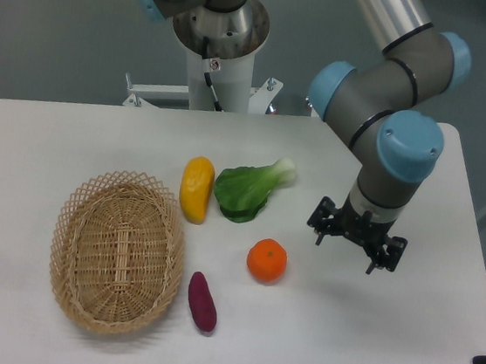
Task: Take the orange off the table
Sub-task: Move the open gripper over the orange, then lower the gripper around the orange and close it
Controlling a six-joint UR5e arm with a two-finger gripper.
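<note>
My gripper is going to grab the orange (pixel 266 261) next, holding it by its round sides so that I can pick it up from the table.
The orange (pixel 266 261) is small, round and bright orange. It lies on the white table (pixel 99 130) a little right of centre, near the front. My gripper (pixel 345 253) hangs above the table to the right of the orange, apart from it. Its fingers (pixel 370 265) point down and stand apart, open and empty.
A woven wicker basket (pixel 117 251) stands at the left. An elongated yellow-orange fruit (pixel 196 188) and a green leafy vegetable (pixel 248 189) lie behind the orange. A purple sweet potato (pixel 203 301) lies to its front left. The arm's base (pixel 215 38) stands behind the table.
</note>
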